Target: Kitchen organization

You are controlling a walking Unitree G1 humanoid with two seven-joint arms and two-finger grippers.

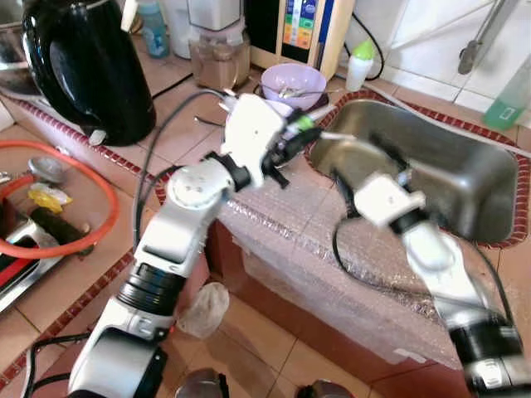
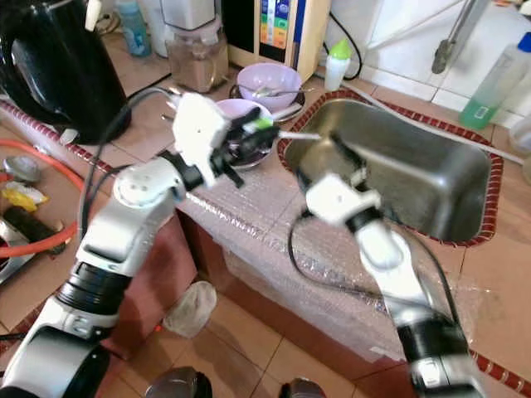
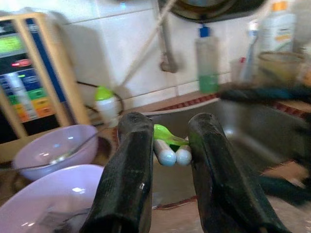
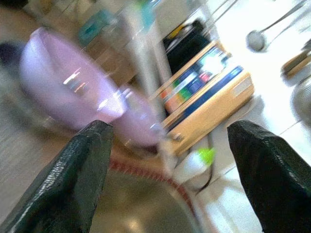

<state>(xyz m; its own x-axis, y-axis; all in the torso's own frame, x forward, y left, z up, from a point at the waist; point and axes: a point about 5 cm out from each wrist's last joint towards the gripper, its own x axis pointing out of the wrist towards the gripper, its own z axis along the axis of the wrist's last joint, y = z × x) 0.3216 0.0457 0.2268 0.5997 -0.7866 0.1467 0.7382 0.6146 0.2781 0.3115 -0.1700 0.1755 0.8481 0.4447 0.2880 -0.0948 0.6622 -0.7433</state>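
I next need to grab the thin white stick with my right gripper by its bare protruding end (image 1: 338,136), as my left gripper's fingers crowd the stick's green part.
My left gripper (image 1: 292,138) is shut on a pair of white-tipped utensils with a green part (image 3: 168,147). It holds them above the counter, between the purple bowls and the sink's left rim. A thin pale rod (image 1: 334,135) sticks out from the grip toward the sink. One purple bowl (image 2: 240,111) lies right behind the gripper. A second purple bowl (image 1: 293,84) with a spoon in it stands further back. My right gripper (image 1: 365,163) is open over the left end of the steel sink (image 1: 465,178), with nothing between its fingers (image 4: 83,167).
A black kettle (image 1: 83,66) stands at the back left, beside a blender jar (image 1: 217,51) and a water purifier (image 1: 303,25). A small green-capped bottle (image 1: 359,62) and a green soap bottle (image 1: 508,101) stand behind the sink. Bubble wrap (image 1: 332,265) covers the counter's front edge. An orange hose (image 1: 87,178) loops at left.
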